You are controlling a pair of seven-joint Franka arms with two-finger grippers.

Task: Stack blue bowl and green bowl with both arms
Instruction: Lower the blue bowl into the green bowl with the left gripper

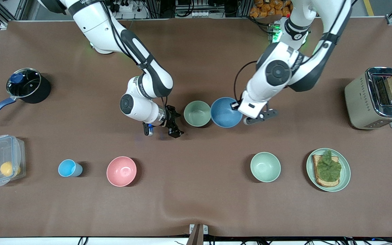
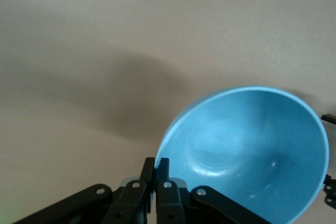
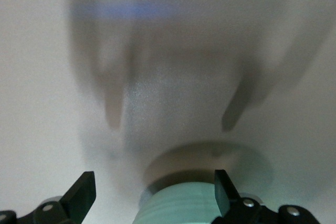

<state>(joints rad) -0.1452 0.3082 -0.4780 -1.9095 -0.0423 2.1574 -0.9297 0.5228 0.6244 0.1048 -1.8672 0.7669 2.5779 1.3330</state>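
My left gripper needs to move the blue bowl about 12 cm across, over the green bowl, and lower it about 11 cm into the green bowl's hollow before letting go, because the blue bowl is still beside that hollow.
The blue bowl [image 1: 226, 112] and the green bowl [image 1: 197, 113] are side by side at the table's middle, the blue one held up off the table. My left gripper [image 1: 236, 106] is shut on the blue bowl's rim at the side toward the left arm's end. The left wrist view shows the fingers [image 2: 156, 163] pinching the rim of the blue bowl [image 2: 252, 150]. My right gripper [image 1: 174, 124] is open, low beside the green bowl on the side toward the right arm's end. In the right wrist view the green bowl's wall [image 3: 184, 208] lies between the spread fingers of the gripper [image 3: 153, 182].
A pink bowl [image 1: 121, 171], a light-blue cup [image 1: 68, 168], a clear box [image 1: 2, 160], a paler mint bowl [image 1: 265, 166] and a plate with toast [image 1: 344, 177] line the nearer row. A lidded pot [image 1: 26, 85] and a toaster [image 1: 362, 98] stand at the ends.
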